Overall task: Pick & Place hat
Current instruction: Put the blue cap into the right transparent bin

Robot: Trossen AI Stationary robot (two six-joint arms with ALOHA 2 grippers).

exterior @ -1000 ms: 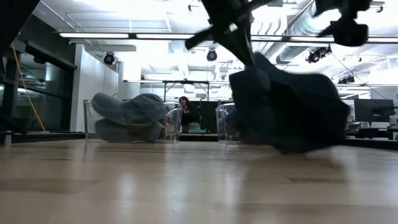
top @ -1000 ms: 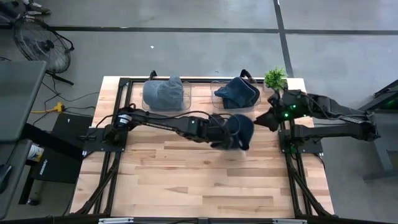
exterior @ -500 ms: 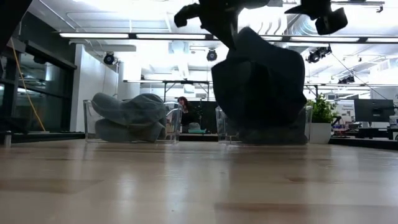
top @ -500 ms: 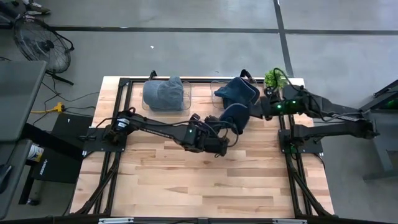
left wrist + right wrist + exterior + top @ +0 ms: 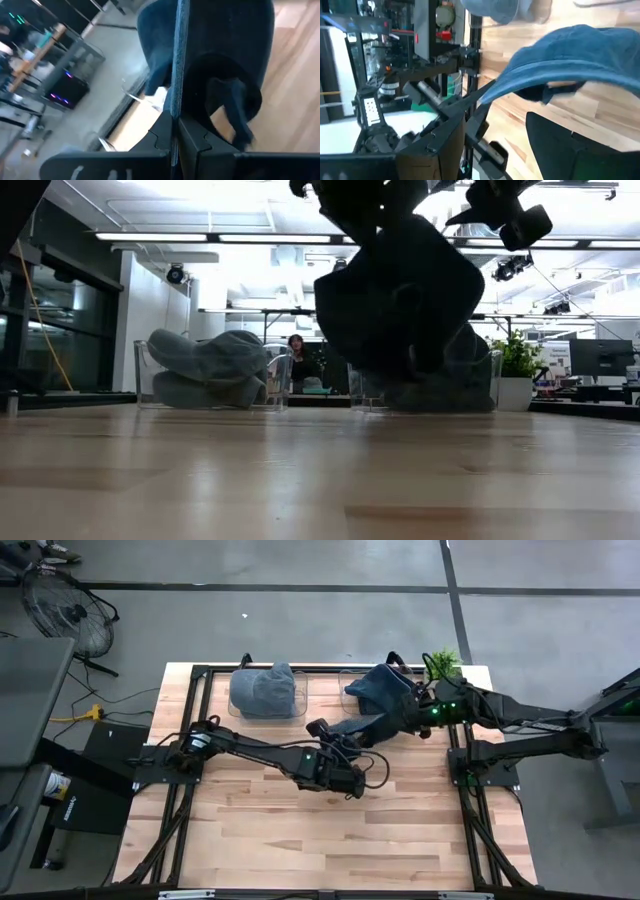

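Observation:
The dark blue hat's brim (image 5: 540,75) is ahead of both open fingers, so my right gripper must move toward it before closing on the hat.
A dark blue hat (image 5: 378,723) (image 5: 400,290) hangs in the air over the table's far right part, just in front of the right clear bin (image 5: 352,675). My left gripper (image 5: 345,727) (image 5: 175,132) reaches it from the left and is shut on it. My right gripper (image 5: 415,718) (image 5: 505,135) stands open at the hat's right side, with the hat (image 5: 570,45) just ahead of its fingers; whether it touches I cannot tell. My left gripper pinches the thin edge of the hat's brim (image 5: 175,100) between its two fingers, coming about level from the table's left. The hat is lifted clear of the table, and its crown (image 5: 410,310) hangs below the fingers.
The right clear bin holds another dark blue hat (image 5: 385,683). The left clear bin (image 5: 140,375) holds a grey hat (image 5: 265,692). A small potted plant (image 5: 442,664) stands at the far right corner. Bare wood lies toward the near edge.
My left gripper has carried the hat up off the table and toward the far edge, near the right bin; the hat has turned and now hangs clear. My right gripper has moved toward the far edge and left, closing in on the hat.

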